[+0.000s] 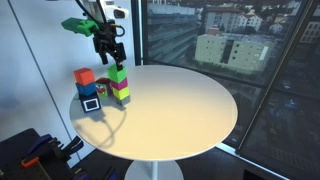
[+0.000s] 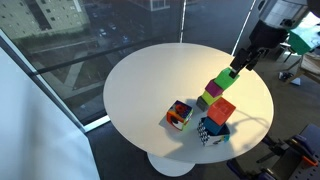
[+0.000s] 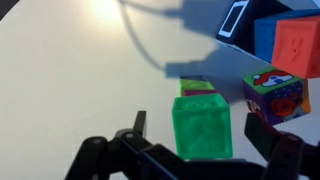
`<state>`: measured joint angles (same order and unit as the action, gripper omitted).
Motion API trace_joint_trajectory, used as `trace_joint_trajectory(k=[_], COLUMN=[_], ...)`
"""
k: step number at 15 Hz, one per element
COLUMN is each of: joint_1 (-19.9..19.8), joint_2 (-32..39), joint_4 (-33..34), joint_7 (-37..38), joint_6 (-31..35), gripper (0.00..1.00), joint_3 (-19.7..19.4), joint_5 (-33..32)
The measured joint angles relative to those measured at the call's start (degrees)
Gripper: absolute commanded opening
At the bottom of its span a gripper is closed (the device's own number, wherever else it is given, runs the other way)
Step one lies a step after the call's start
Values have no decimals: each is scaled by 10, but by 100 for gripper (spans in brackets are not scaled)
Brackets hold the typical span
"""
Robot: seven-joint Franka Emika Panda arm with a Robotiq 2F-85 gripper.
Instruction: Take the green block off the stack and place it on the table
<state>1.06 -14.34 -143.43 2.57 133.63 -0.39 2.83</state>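
I need to lower my gripper before I close it on the block. My gripper's fingers are only at the green block's point(image 1: 119, 72) point(image 3: 201, 125) top in an exterior view.
The stack stands on the round white table point(image 1: 190, 110), with the green block point(image 1: 119, 72) on top, a magenta cube point(image 1: 120, 86) under it, then a lime cube, and a grey cube at the bottom. It also shows in an exterior view, where the green block point(image 2: 223, 81) tops the leaning column. My gripper point(image 1: 113, 55) hangs right over the stack. In the wrist view my gripper point(image 3: 200, 128) is open, with a finger on each side of the green block point(image 3: 201, 125) and a gap at both sides. The magenta cube point(image 3: 196, 90) peeks out behind it.
An orange-red cube point(image 2: 221, 110) sits on a blue cube point(image 2: 211, 129) close beside the stack. A multicoloured cube point(image 2: 180, 115) lies next to them. The table edge is near on that side. A glass wall stands behind the table.
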Motion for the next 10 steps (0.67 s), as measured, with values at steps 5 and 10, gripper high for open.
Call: trace_joint_trajectory(k=[5, 10], joint_1=[0, 0], joint_2=[10, 21], joint_4=[0, 0], joint_7=[14, 26], joint_6=[22, 50], gripper=[100, 100], joint_3=[10, 19], joint_5=[0, 0])
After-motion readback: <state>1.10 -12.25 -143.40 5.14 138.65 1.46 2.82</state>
